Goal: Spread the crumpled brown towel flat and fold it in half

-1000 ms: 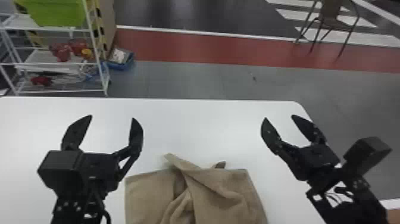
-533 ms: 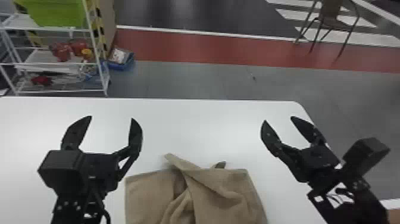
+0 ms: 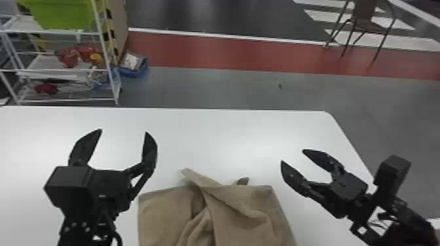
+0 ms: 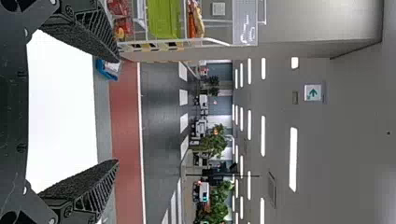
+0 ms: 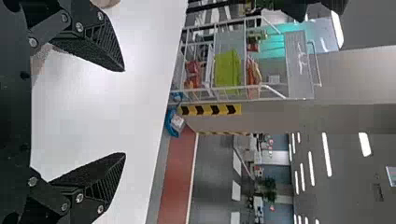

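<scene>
I should next grab the towel by its free outer corner (image 3: 265, 189) with my right gripper to spread it, since the middle of the towel is bunched into slack folds.
In the head view my left gripper (image 3: 123, 131) stands open to the left of the towel, above the table. My right gripper (image 3: 292, 156) is open to the towel's right. Between them the brown towel (image 3: 242, 219) lies crumpled at the near edge of the view, with folds across its middle and a pointed corner sticking out at its far side. The left wrist view has my left gripper (image 4: 117, 111) with nothing between its spread fingers. My right gripper (image 5: 124, 112) is likewise unoccupied in the right wrist view, spread above the white surface.
The white table (image 3: 229, 137) reaches under both arms, its far right corner rounded. Beyond it stand a white wire shelf (image 3: 62, 69) with a green bin (image 3: 62, 14), a blue box (image 3: 134, 70) on the floor and a brown chair (image 3: 365, 19).
</scene>
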You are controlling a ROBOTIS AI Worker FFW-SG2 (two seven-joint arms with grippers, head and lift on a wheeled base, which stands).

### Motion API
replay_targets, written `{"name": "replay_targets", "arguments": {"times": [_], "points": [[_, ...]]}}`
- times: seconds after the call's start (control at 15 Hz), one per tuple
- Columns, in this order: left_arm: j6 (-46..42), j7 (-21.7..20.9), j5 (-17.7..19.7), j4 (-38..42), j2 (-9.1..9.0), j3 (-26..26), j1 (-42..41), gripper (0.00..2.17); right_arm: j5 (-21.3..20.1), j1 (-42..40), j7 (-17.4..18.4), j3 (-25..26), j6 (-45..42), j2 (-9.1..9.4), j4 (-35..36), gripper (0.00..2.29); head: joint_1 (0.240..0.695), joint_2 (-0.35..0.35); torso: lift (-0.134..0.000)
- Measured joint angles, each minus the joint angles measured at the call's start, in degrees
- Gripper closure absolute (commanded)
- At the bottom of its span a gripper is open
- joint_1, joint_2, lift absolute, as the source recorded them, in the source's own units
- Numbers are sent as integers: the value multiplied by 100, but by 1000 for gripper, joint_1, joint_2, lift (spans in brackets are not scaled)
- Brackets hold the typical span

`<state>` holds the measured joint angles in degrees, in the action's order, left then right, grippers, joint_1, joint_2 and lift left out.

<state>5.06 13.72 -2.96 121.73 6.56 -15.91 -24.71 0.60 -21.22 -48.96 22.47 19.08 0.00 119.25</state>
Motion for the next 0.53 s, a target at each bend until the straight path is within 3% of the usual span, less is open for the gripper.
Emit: {"name": "replay_targets", "arguments": {"times": [0.27, 0.53], "points": [[0, 44, -47, -55, -3, -12, 16, 140, -97, -243, -121, -273, 441, 0, 299, 286, 695, -138, -122], [0, 52, -61, -62, 17, -6, -14, 137, -801, -339, -867, -890, 335, 0, 488, 292, 695, -52, -122]]}}
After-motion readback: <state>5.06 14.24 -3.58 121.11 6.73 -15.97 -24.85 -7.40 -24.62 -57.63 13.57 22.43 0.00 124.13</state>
